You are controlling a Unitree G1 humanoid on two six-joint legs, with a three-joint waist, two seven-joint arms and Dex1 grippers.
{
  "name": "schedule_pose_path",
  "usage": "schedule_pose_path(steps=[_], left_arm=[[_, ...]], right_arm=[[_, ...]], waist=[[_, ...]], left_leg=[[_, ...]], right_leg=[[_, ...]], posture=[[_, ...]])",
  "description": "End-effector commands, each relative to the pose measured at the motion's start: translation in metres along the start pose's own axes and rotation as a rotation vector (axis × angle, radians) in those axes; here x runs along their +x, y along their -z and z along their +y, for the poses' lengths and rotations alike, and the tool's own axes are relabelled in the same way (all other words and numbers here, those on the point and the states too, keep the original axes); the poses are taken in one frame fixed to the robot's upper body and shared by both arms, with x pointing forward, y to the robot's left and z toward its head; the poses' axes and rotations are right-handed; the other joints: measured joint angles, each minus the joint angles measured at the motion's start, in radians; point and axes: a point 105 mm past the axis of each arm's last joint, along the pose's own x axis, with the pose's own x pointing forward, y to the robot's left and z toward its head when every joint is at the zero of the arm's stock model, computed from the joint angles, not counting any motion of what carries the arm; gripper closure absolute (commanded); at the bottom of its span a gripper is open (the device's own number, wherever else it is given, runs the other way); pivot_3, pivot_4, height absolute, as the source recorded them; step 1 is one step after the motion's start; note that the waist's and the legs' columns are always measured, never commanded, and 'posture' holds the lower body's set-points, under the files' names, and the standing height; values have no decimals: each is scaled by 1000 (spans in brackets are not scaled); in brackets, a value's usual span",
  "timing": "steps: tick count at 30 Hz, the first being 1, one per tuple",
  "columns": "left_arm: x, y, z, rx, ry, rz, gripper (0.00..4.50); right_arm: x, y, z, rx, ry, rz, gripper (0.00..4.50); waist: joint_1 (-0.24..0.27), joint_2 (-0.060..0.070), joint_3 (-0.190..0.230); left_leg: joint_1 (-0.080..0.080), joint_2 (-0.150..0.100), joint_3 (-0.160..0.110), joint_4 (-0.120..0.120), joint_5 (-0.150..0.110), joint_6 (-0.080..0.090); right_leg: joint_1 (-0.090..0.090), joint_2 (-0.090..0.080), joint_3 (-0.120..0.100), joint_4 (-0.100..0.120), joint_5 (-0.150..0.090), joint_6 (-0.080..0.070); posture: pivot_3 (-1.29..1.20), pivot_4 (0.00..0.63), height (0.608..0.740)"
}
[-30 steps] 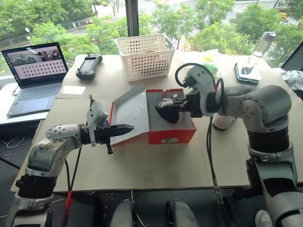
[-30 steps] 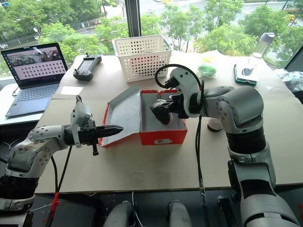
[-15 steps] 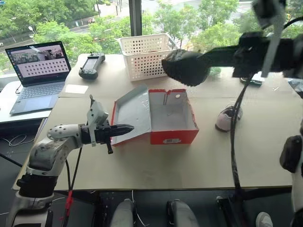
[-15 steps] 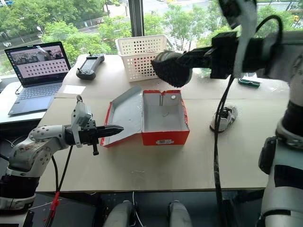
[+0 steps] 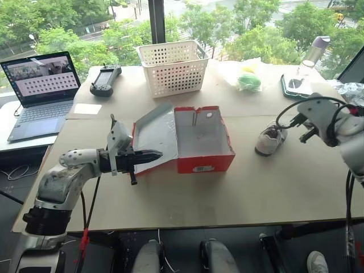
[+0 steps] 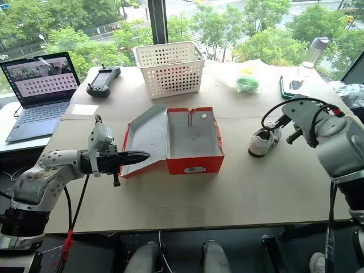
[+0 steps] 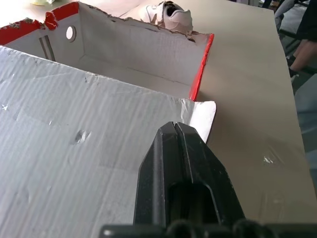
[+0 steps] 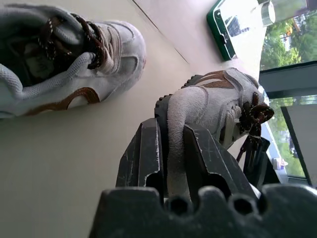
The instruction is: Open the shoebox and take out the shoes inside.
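Observation:
The tilted held shoe must go lower before my right gripper opens.
The red shoebox [image 5: 202,165] stands open mid-table, its grey-white inside empty and its lid [image 5: 156,131] folded out to the left. My left gripper [image 5: 156,153] is shut, its tips resting at the lid's near edge [image 7: 198,111]. One white-and-grey shoe [image 5: 270,139] lies on the table to the right of the box. Just right of it is my right hand [image 5: 324,116]. My right gripper [image 8: 171,129] is shut on the second shoe [image 8: 213,104], held a little above the table beside the lying shoe [image 8: 64,54].
A white perforated basket [image 5: 173,68] stands behind the box. A laptop [image 5: 40,91], a black controller [image 5: 105,79] and a paper slip [image 5: 88,108] are at the left. A green object in plastic [image 5: 247,81], a dark green case [image 5: 296,85] and a bottle [image 5: 314,52] sit far right.
My right arm lifted a shoe out of the box, swung it high and to the right, and brought it down beside the shoe on the table. The left arm stayed put.

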Motion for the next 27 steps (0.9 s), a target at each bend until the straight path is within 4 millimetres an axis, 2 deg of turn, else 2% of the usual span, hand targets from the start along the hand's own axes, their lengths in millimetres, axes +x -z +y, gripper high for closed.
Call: schedule_pose_path(steps=[1, 5, 9, 16, 22, 27], left_arm=[[0, -9, -1, 39, 9, -20, 4500], [0, -10, -2, 38, 10, -23, 4500], [-1, -10, -2, 36, 11, -23, 4500], [-2, -10, -3, 35, 10, -21, 4500], [0, -9, -2, 36, 15, -17, 4500], [0, -10, -1, 37, 15, -17, 4500]], right_arm=[[-1, -3, 8, -62, 60, 4, 4221], [5, 6, 48, -14, -53, 38, 4221], [9, 8, 69, 59, -117, 42, 4221], [10, 37, 47, 51, -3, 155, 4221], [7, 44, 54, 26, -11, 189, 4221], [8, 31, 69, 117, -71, 135, 4221]], waist=[[5, 0, 0], [13, 0, 0], [15, -2, -1], [17, -3, -2], [25, -3, -2], [29, -3, -2]], left_leg=[[0, 0, 0, 0, 0, 0], [0, 0, -1, 1, 0, 0], [0, 0, -1, 1, 0, 0], [2, 0, -1, 1, 0, 0], [1, -1, -1, 1, 0, 0], [1, -1, -1, 1, 0, 0]], right_leg=[[1, 0, 0, 0, 0, 0], [2, 0, -1, -1, -2, -2], [2, 0, -1, -1, 0, 0], [4, 0, -1, -1, -3, -4], [4, 0, -1, -1, -3, -4], [4, 0, -1, -1, -2, -3]], posture=[[0, 150, 733], [0, 150, 733], [0, 150, 733], [0, 150, 733], [0, 150, 733], [0, 150, 733]])
